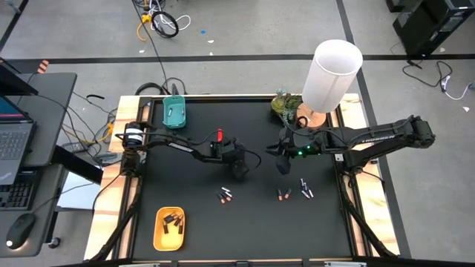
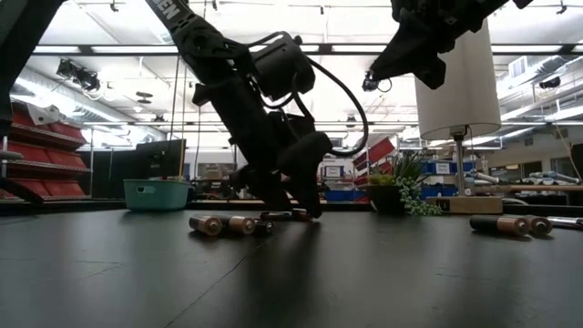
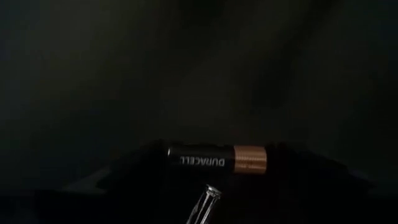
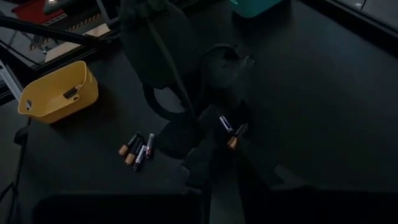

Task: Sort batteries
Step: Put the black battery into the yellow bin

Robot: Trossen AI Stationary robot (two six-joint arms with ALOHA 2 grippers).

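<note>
I should close my left gripper on the battery now, because its fingers are around the dark battery (image 3: 216,159), one at each end.
A dark battery with a copper end (image 3: 205,158) lies on its side on the black table between the open fingers of my left gripper (image 1: 239,169), which slants down with its tips close to the table (image 2: 305,211). A slim silvery thing (image 3: 205,208) lies just short of that battery; what it is I cannot tell. More batteries lie loose on the table in small groups (image 1: 225,195), (image 1: 282,194), (image 1: 306,188). My right gripper (image 1: 283,167) hangs high above the table (image 2: 372,80), fingers shut, with nothing showing between them.
A yellow oval tray (image 1: 157,222) with several batteries in it stands at the near left. A teal rectangular tray (image 1: 175,113) stands at the far left. A white-shaded lamp (image 1: 330,74) and a small plant (image 1: 284,104) stand at the far right corner.
</note>
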